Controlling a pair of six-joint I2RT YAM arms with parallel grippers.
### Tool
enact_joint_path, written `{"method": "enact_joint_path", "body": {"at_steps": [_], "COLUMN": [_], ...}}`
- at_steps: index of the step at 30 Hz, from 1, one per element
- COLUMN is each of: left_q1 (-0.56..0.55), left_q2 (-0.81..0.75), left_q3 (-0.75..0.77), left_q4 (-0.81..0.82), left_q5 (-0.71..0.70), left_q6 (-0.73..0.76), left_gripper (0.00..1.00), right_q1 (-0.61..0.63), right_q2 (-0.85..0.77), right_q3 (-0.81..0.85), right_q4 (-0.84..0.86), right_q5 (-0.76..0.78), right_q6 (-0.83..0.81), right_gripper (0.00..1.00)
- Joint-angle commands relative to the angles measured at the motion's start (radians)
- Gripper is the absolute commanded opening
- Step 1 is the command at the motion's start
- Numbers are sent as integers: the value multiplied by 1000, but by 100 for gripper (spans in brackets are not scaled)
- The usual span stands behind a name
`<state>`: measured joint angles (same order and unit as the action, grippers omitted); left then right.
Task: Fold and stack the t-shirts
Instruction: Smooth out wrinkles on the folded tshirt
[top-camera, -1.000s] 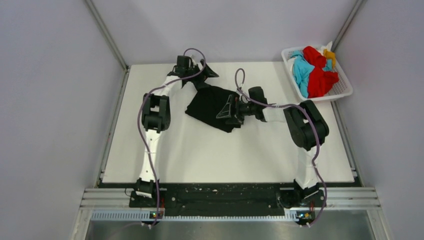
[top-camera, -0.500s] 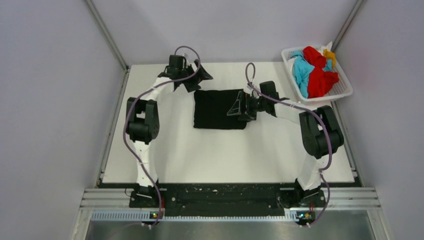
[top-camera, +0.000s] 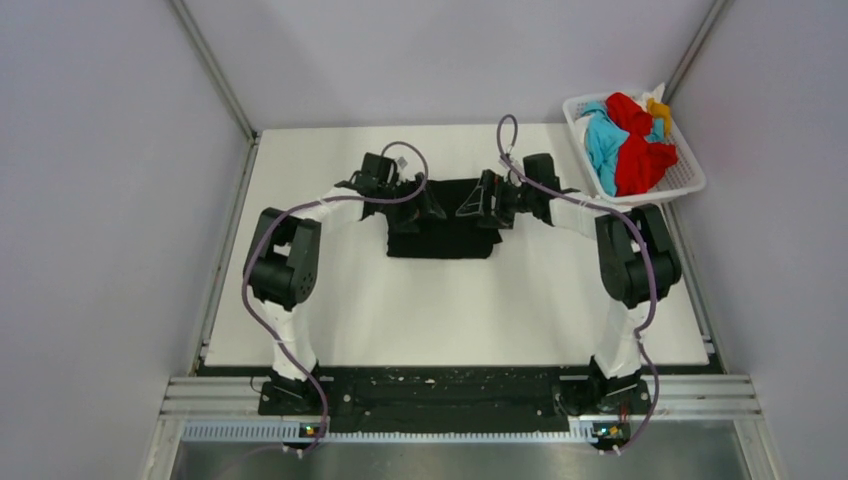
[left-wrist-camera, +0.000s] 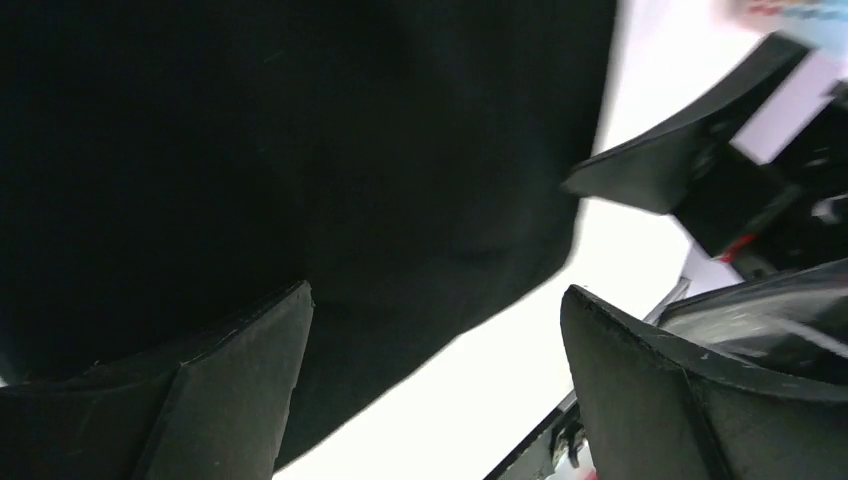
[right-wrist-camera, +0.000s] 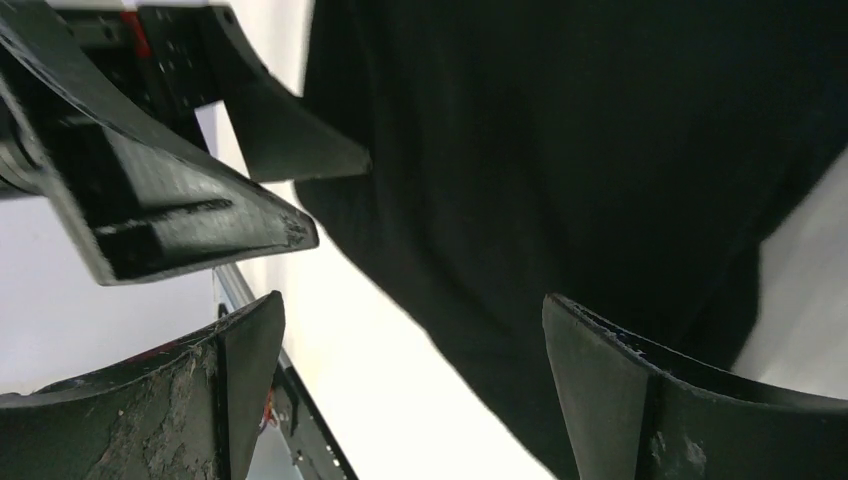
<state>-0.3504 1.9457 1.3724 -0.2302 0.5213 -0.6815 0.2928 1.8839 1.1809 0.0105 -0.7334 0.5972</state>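
Observation:
I should next grab the folded black t-shirt with my left gripper by its side edge away from the basket, to slide it flat for stacking.
The black t-shirt lies folded into a rough rectangle at the far middle of the table. It fills much of the left wrist view and the right wrist view. My left gripper is open and empty over the shirt's far left part. My right gripper is open and empty over its far right part, facing the left one. The red, turquoise-blue and orange-yellow t-shirts lie bunched in the basket.
The white lattice basket stands at the far right corner of the white table. Grey walls close in the left, right and back. A black rail runs along the near edge by the arm bases.
The black shirt went from a flat, slanted fold to a flat squared one. My left gripper moved in over its left part, facing the right one.

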Motion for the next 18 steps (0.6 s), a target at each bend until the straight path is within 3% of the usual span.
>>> {"method": "enact_joint_path", "body": {"at_steps": [1,5,11,18], "left_q1": [34,52,50,85], "left_q2": [39,37,-80,-181], "left_q3": [-87,-134,-77,-48], "left_q4": [27,29,-51,-156], "left_q5": [-10,5,-38,-338], "left_q6": [-11,-11,82,159], "left_gripper": [99,99,99,99], "right_q1": [-21,-33,-36,-60], "right_q2": [64,69,-25,-296], "right_q3": [3,-21,-27,-192], "right_q4": [36,37,42,142], "right_q5": [28,43,33,104], "right_q6": [14,6,-4,44], "right_gripper": [99,99,99,99]}}
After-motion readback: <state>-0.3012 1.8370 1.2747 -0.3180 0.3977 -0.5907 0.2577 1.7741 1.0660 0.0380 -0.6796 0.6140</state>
